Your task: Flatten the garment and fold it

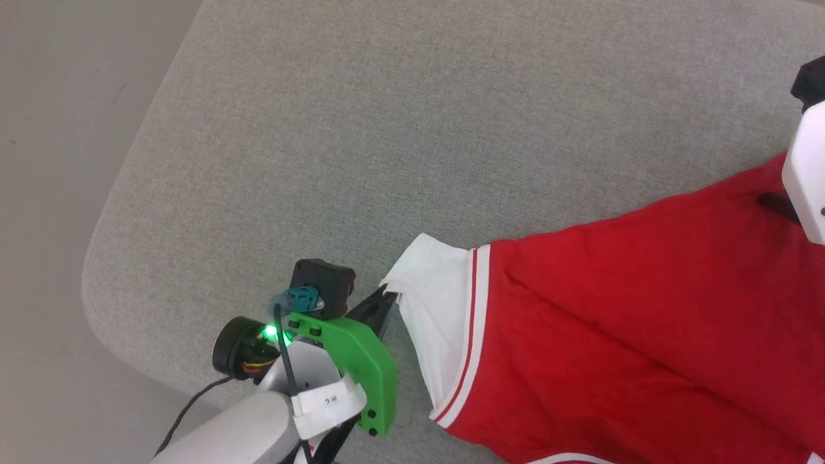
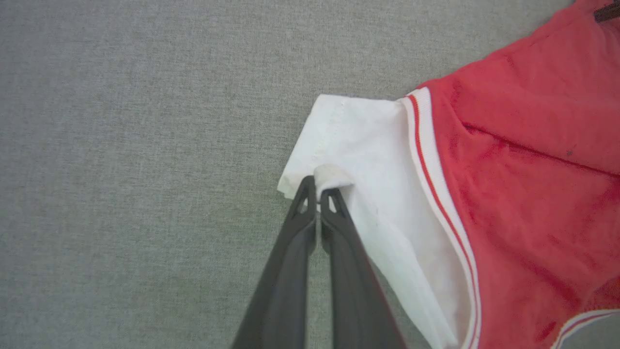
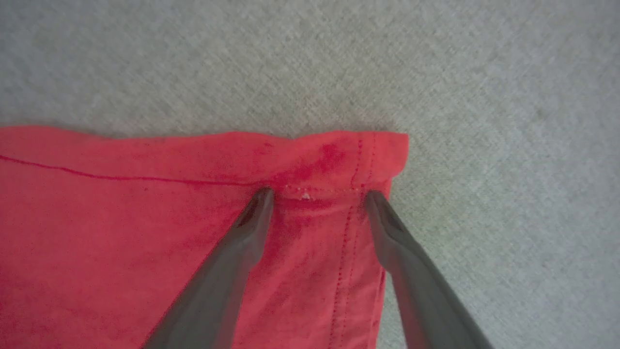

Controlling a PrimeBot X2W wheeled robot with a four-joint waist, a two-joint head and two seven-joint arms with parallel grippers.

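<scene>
The red body of the garment lies flat, but its hemmed corner (image 3: 328,191) puckers up. I should grab the garment by that hemmed corner with my right gripper next.
The garment (image 1: 631,309) is a red T-shirt with a white short sleeve (image 1: 432,296) and red-and-white striped trim, lying on a grey padded surface at the right of the head view. My left gripper (image 2: 317,188) is shut, pinching the cuff edge of the white sleeve (image 2: 368,160); in the head view the left gripper (image 1: 387,298) sits at that sleeve's left edge. My right gripper (image 3: 317,196) stands open over a hemmed corner of the garment (image 3: 193,232), its fingertips (image 3: 264,198) resting on or just above the red cloth. The print is hidden.
The grey padded surface (image 1: 387,142) stretches wide to the left and far side of the shirt. Its rounded edge runs along the left, with pale floor (image 1: 51,193) beyond. A piece of the white right arm (image 1: 805,174) shows at the right edge.
</scene>
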